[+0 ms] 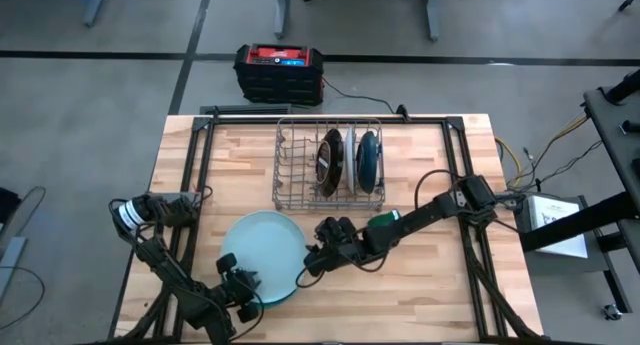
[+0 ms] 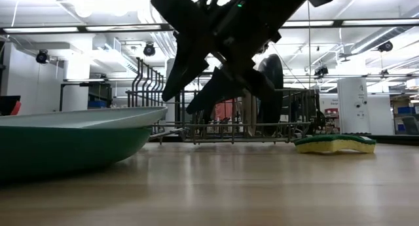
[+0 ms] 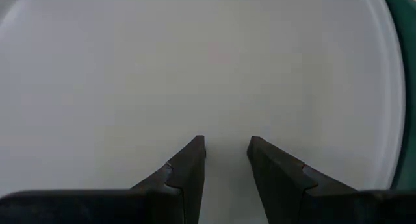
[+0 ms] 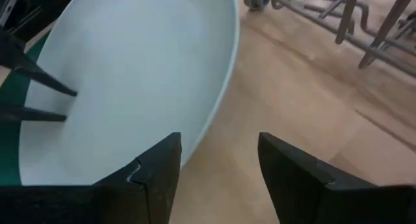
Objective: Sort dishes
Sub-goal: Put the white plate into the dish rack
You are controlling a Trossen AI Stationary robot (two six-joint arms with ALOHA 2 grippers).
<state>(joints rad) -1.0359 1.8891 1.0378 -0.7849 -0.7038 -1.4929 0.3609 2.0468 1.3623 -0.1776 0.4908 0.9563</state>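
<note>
My right gripper should take hold of the pale plate by its rim [image 1: 302, 252] next, so it can then sort the plate into the wire rack [image 1: 300, 170].
A large pale blue-white plate [image 1: 262, 255] lies on a green plate [image 2: 65, 147], which rests on the table's near middle. My left gripper [image 1: 240, 285] is open, its fingers [image 3: 188, 169] pointing down over the pale plate's inner face by its near rim. My right gripper [image 4: 218, 165] is open at the plate's right rim [image 4: 221, 100], one finger over the plate and one over the bare wood. A dark red-brown plate [image 1: 331, 157] and a dark teal plate [image 1: 368, 157] stand on edge in the grey wire rack [image 1: 300, 170]. My left gripper's fingertips [image 4: 62, 94] stand at the pale plate's inner face [image 3: 224, 120], coming from the near side and slanting down. I cannot tell whether they touch it.
A green and yellow sponge [image 2: 334, 144] lies on the table beside the right arm, in front of the rack. A black and red box [image 1: 280, 70] sits on the floor beyond the far edge. Bare wood lies to the right and near side.
</note>
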